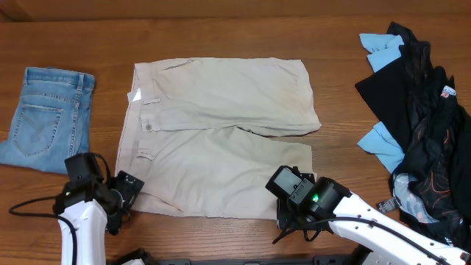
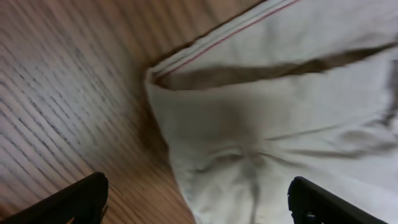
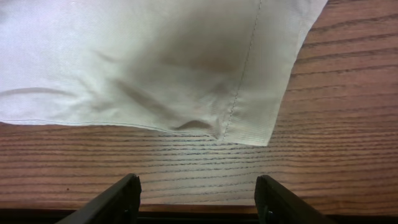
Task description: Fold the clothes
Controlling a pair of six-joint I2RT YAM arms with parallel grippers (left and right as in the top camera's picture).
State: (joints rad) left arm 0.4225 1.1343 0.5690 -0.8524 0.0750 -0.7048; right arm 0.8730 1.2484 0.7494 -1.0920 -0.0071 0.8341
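Observation:
Next, the left gripper grips the beige shorts point(image 1: 221, 125) by the near waistband corner point(image 1: 137, 205) to fold the near side of the shorts over the far side.
The clothes, a pair of beige shorts point(image 1: 221, 125), lie spread flat mid-table with the waistband to the left and the legs to the right. My left gripper point(image 1: 126, 200) hovers at the near waistband corner. In the left wrist view that corner point(image 2: 261, 137) lies between the tips of the open left gripper point(image 2: 199, 211), slightly blurred. My right gripper point(image 1: 285, 216) sits at the near leg's hem corner. In the right wrist view the right gripper point(image 3: 196, 202) stands open over bare wood, just short of the hem corner point(image 3: 249, 130). Neither gripper holds cloth.
Folded light-blue denim shorts point(image 1: 48, 118) lie at the far left. A heap of black and sky-blue garments point(image 1: 419, 125) fills the right side. The table's front edge point(image 3: 199, 210) runs close behind my right fingers.

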